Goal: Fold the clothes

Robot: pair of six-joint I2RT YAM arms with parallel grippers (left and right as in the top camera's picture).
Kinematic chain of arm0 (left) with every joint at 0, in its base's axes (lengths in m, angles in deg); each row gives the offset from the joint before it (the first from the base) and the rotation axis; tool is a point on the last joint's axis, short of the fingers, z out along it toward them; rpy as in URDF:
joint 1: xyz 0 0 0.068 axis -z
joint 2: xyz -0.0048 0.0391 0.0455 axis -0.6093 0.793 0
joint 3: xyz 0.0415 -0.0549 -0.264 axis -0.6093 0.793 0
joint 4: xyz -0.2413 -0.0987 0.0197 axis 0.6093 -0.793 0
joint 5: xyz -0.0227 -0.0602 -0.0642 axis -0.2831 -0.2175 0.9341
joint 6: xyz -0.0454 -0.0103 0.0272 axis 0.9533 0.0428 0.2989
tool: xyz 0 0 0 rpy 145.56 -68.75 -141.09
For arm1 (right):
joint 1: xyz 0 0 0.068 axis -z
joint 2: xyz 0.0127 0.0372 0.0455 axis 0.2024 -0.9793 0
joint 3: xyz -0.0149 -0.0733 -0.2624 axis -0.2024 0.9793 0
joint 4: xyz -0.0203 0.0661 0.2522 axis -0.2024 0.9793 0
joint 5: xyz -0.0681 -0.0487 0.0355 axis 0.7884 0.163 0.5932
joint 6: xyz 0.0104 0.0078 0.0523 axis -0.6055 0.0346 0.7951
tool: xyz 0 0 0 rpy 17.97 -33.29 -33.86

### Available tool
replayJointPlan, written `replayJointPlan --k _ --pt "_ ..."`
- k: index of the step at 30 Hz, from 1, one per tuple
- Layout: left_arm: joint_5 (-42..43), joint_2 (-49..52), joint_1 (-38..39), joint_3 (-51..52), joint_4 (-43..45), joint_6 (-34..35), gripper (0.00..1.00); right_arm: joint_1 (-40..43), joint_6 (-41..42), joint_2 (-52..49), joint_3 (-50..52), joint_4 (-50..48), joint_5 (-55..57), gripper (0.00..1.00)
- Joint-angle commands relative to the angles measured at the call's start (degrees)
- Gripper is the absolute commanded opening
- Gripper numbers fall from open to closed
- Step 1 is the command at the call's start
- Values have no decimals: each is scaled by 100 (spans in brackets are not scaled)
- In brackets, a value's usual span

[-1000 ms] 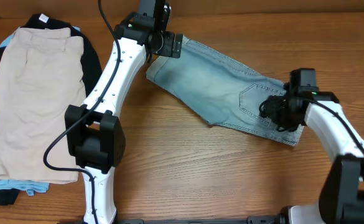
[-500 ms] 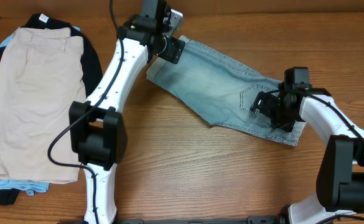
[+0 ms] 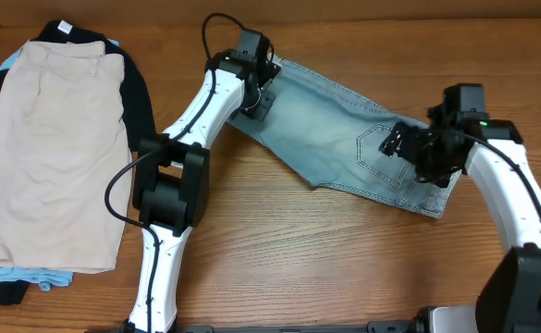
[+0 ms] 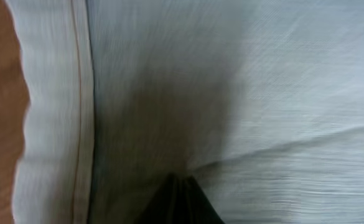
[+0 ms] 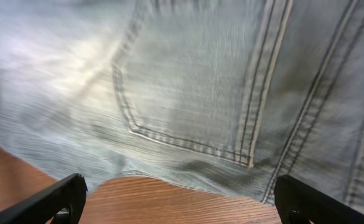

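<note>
The denim shorts should be grabbed next by my right gripper at the end edge beyond the back pocket, to fold that edge toward the hem.
Light-blue denim shorts lie spread flat across the back middle of the wooden table. My left gripper is down on their upper-left end, near the hem. In the left wrist view its dark fingertips are pressed together on the denim, and a crease runs from them. My right gripper hovers over the right end by the back pocket. It stands wide open, one finger at each side, above the shorts' edge and bare wood.
A stack of folded clothes sits at the far left: beige shorts on top of a black garment and a light-blue one. Bare wooden table fills the front.
The left gripper came down onto the shorts' upper-left end and closed on the cloth. The right gripper opened fully and shifted slightly right over the pocket area.
</note>
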Motion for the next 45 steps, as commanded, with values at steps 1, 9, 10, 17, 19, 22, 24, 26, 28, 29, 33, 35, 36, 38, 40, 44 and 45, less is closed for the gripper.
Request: replayJointPlan --k 1,9,10,17,19,22,24,26,28,29,33,35,36,38,40,44,45 --pt "-323 278 -17 9 -177 557 5 120 -37 160 -221 13 -22 100" --pt "-927 380 -210 9 -1672 2151 4 372 -35 160 -247 116 173 100" --pt "-922 380 -243 9 -1864 2234 4 415 -35 160 -247 127 221 100" --pt "-680 380 -529 9 -3268 2326 5 748 -264 160 -245 81 367 100" --pt "-680 374 -581 -46 -3394 2192 8 820 -533 153 -236 -4 378 100" --pt "-619 278 -636 -284 -3501 2024 12 918 -885 90 -236 -83 354 99" --pt "-435 109 -649 -481 -3512 1915 15 973 -1086 11 -225 -85 306 97" --pt "-140 -92 -660 -721 -3491 1753 21 1016 -1161 -116 -203 -85 243 95" --pt "195 -315 -664 -994 -3473 1532 30 1040 -1292 -310 -160 -96 15 93" --pt "297 -417 -667 -1110 -3471 1445 36 1040 -1292 -409 -131 -111 -37 92" --pt "409 -796 -667 -1467 -3477 1167 48 1040 -1285 -892 -120 -157 -219 88" --pt "409 -964 -667 -1515 -3471 1045 49 1040 -1285 -1095 -120 -203 -358 86" --pt "409 -1034 -667 -1515 -3469 1008 50 1040 -1285 -1172 -118 -232 -402 86" --pt "385 -1143 -678 -1515 -3475 997 52 1040 -1283 -1300 -118 -280 -442 86" --pt "382 -1176 -706 -1515 -3491 999 54 1040 -1283 -1386 -114 -339 -437 86" --pt "380 -1174 -817 -1515 -3639 999 57 1038 -1235 -1504 15 -588 -442 83" --pt "374 -1174 -859 -1515 -3692 999 57 1038 -1213 -1510 90 -686 -439 79"
